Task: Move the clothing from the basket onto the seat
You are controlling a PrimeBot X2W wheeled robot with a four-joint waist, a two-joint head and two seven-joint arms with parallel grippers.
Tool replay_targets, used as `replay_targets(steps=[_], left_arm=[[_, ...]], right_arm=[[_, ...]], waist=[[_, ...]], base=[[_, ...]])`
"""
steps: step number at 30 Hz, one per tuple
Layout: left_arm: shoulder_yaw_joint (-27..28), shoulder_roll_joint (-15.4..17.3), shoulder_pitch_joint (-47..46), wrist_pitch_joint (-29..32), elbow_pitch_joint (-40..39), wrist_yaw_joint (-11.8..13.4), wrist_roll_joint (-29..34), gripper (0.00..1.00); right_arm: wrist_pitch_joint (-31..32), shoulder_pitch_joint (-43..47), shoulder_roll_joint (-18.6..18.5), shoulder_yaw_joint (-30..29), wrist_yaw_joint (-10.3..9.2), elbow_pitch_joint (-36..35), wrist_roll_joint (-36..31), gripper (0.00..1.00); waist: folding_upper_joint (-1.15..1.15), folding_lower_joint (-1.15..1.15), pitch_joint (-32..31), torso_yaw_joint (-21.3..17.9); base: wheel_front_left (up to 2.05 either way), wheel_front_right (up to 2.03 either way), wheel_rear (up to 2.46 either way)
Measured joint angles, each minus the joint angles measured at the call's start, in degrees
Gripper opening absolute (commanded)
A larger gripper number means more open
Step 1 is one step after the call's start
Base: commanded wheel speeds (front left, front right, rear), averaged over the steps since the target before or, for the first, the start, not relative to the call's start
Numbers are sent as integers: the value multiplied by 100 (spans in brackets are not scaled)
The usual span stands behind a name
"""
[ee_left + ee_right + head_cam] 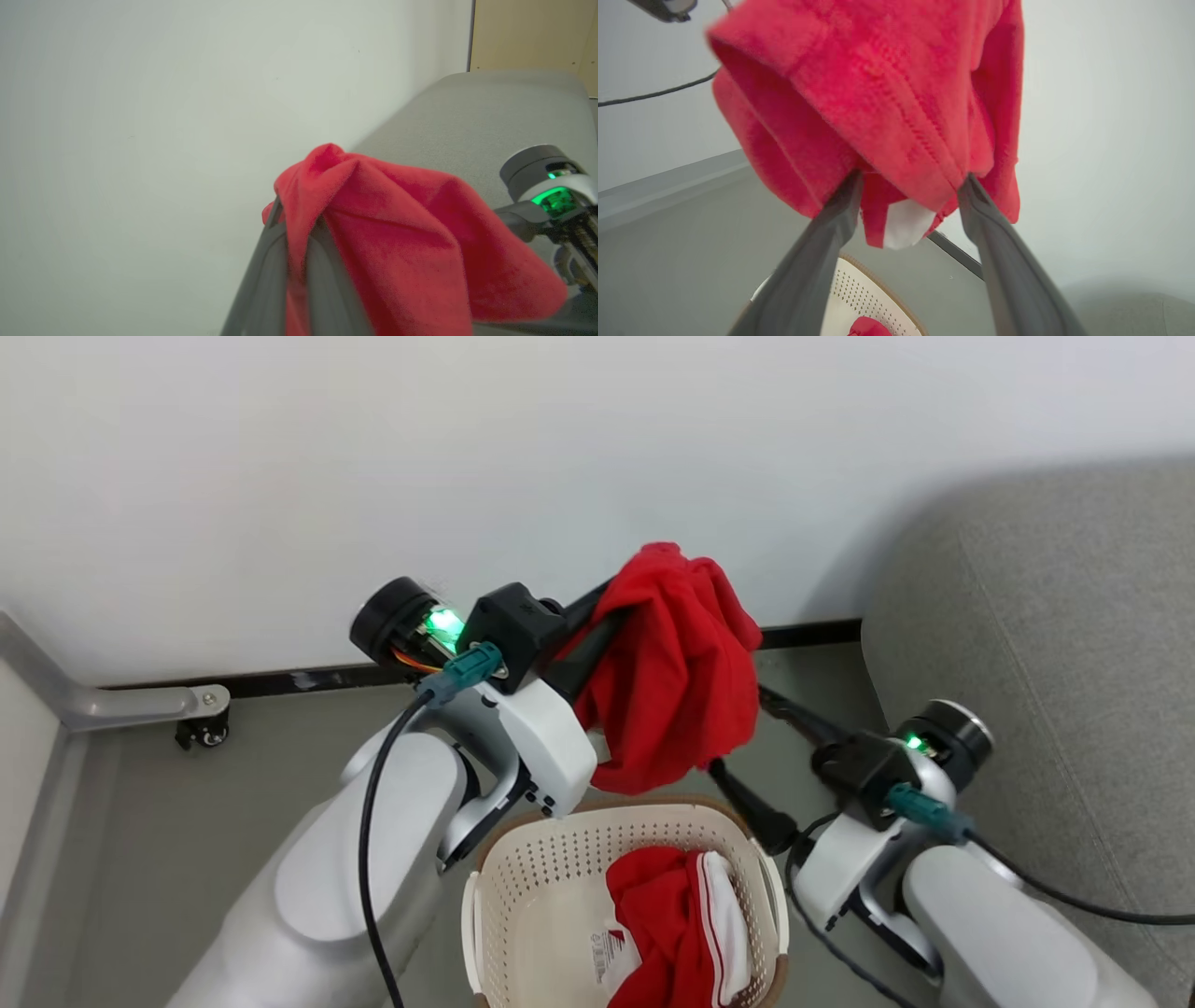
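The right gripper should next grab the red clothing by its hanging lower hem [706,756], as the clothing needs to go over to the seat [1055,644].
A red piece of clothing [677,663] hangs in the air above the basket [523,887], pinched in my left gripper [611,607], which is shut on its top fold. In the left wrist view the fabric [402,233] drapes over that gripper [299,214]. My right gripper [736,733] stands open just right of the hanging garment; its fingertips [857,179] touch the lower hem [896,140] without closing on it. More red and white clothing [667,915] lies in the cream basket [864,294]. The grey seat [1055,644] rises at the right.
A white wall with a dark baseboard [308,679] runs behind. A grey metal frame on a caster [201,728] stands at the left. Grey floor surrounds the basket. A wooden panel [532,32] stands beyond the seat [476,116].
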Motion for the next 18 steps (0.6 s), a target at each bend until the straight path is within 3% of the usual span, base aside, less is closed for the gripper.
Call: replay_targets(steps=[6, 14, 15, 16, 17, 18], left_arm=[[-189, -27, 121, 168, -66, 0, -230, 0], [-369, -40, 346, 344, -129, 0, -500, 0], [-378, -38, 370, 349, -131, 0, -546, 0], [-378, -38, 390, 350, -134, 0, -579, 0], [-378, -38, 413, 375, -145, 0, -601, 0], [-378, -40, 441, 397, -154, 0, -630, 0]], right_arm=[[-1, -151, 93, 485, 3, 45, 4, 100], [0, -250, 288, 581, 3, 189, 111, 100], [0, -250, 305, 578, 3, 229, 119, 77], [0, -250, 312, 573, 3, 260, 133, 46], [0, -250, 313, 570, 3, 283, 146, 28], [0, -250, 313, 567, 3, 300, 145, 0]], waist=[[0, 0, -264, 99], [0, 0, -540, 187], [0, 0, -569, 195], [0, 0, -596, 203], [0, 0, -621, 209], [0, 0, -646, 216]], base=[[0, 0, 0], [0, 0, 0], [0, 0, 0], [0, 0, 0], [0, 0, 0], [0, 0, 0]])
